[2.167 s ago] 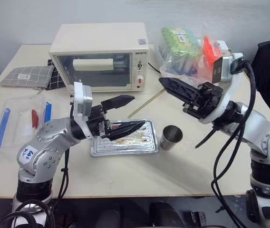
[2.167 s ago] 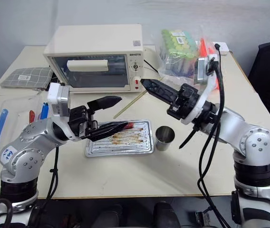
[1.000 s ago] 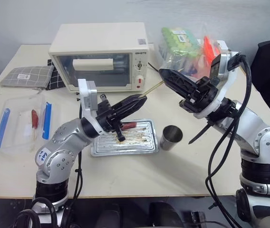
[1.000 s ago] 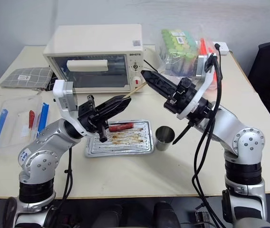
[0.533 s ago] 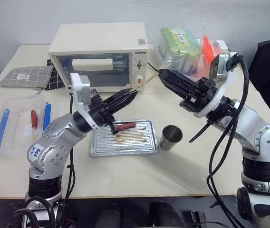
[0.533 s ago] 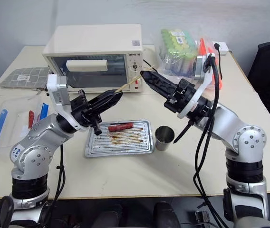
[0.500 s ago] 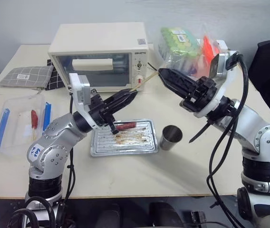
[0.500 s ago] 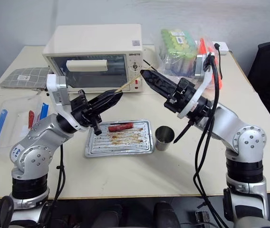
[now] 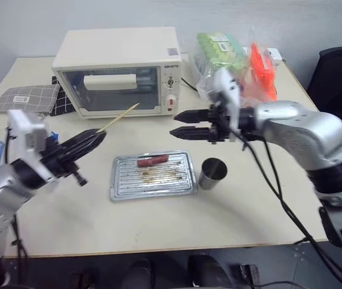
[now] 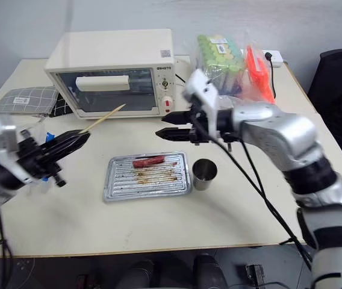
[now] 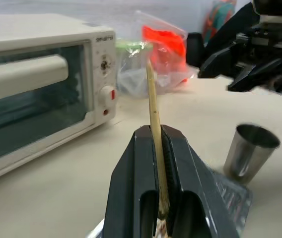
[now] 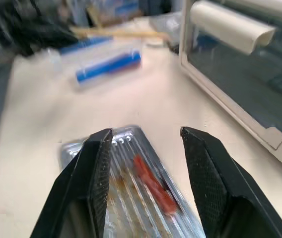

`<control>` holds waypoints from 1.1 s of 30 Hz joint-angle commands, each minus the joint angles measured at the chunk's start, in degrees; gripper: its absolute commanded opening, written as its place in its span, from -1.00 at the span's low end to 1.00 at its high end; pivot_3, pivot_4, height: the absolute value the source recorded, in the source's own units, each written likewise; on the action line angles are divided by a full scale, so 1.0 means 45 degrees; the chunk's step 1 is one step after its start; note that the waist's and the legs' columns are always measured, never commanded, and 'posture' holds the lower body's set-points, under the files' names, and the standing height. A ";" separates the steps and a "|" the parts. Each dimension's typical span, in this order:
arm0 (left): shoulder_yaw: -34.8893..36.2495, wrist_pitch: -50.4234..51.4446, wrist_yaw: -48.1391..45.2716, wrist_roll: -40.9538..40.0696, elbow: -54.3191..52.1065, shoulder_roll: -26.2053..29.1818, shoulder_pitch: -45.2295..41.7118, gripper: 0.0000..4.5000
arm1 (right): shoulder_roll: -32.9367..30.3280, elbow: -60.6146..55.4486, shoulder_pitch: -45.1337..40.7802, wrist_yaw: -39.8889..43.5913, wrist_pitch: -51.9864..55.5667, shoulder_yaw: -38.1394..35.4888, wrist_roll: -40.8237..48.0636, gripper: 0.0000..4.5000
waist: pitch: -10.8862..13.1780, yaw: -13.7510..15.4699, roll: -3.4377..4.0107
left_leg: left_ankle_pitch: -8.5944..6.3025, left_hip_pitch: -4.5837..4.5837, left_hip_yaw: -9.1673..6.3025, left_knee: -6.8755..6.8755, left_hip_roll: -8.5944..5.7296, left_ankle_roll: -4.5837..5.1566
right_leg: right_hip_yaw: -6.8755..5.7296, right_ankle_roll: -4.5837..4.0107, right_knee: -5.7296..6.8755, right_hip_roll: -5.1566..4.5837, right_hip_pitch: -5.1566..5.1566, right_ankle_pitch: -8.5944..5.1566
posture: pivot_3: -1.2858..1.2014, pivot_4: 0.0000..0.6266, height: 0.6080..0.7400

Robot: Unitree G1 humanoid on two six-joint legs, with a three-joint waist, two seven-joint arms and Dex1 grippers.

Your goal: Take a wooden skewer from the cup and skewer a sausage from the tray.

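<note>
The robot's right gripper will next grab the reddish-brown sausage by its middle (image 9: pixel 153 161), so that the sausage's end stays free to take the wooden skewer (image 9: pixel 120 114).
My left gripper (image 9: pixel 94 138) hovers over the table left of the tray (image 9: pixel 123 188), shut on the wooden skewer (image 9: pixel 120 114), which sticks out past its fingers toward the oven. The left wrist view has the skewer (image 11: pixel 153 104) clamped between the black fingers (image 11: pixel 131 168). A reddish sausage (image 9: pixel 152 161) lies on the tray's far side. The steel cup (image 9: pixel 212 173) stands just right of the tray. My right gripper (image 9: pixel 175 124) hangs open above the tray's far edge, pointing left, nothing between its fingers (image 12: pixel 94 173); below them lies the sausage (image 12: pixel 153 184).
A cream toaster oven (image 9: pixel 117 69) stands behind the tray. Bags of green and orange items (image 9: pixel 234 54) sit at the back right. A grey checked cloth (image 9: pixel 20 99) lies at the back left, and a clear box with blue clips (image 12: pixel 108 67) at the left.
My left gripper has swung left, away from the tray, with the skewer in it. My right gripper has opened, rolled and come down toward the tray's far edge. The view has shifted too.
</note>
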 commanded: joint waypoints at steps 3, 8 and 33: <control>0.2314 0.0165 -0.0867 -0.0093 -0.0616 0.0766 0.2147 -1.00 | 0.1577 0.1964 -0.0878 0.2395 -0.2429 0.1227 -0.3337 0.01 | 0.0002 0.0014 0.0000 | -0.0007 -0.0006 -0.0021 -0.0012 0.0000 -0.0013 | -0.0018 -0.0001 -0.0017 0.0000 -0.0002 0.0000 | 0.03 -0.52 1.00; 0.2931 0.0222 -0.1105 -0.0101 -0.0922 0.1108 0.3142 -1.00 | 0.3212 0.4280 -0.1234 0.3254 -0.3997 0.1693 -0.5343 0.21 | 0.0003 -0.0008 0.0001 | -0.0007 -0.0009 -0.0021 -0.0005 -0.0003 -0.0014 | -0.0024 -0.0001 -0.0013 -0.0002 -0.0004 0.0000 | 0.03 -0.52 1.00; 0.2666 -0.0215 -0.1161 0.0431 -0.1128 0.1112 0.3555 -1.00 | 0.7347 1.0923 -0.2333 0.3219 -0.7371 0.1553 -1.0479 -0.10 | 0.0010 -0.0400 0.0014 | -0.0007 -0.0009 -0.0018 -0.0012 -0.0003 -0.0037 | -0.0026 -0.0008 0.0096 0.0006 -0.0044 -0.0004 | 0.03 -0.52 1.00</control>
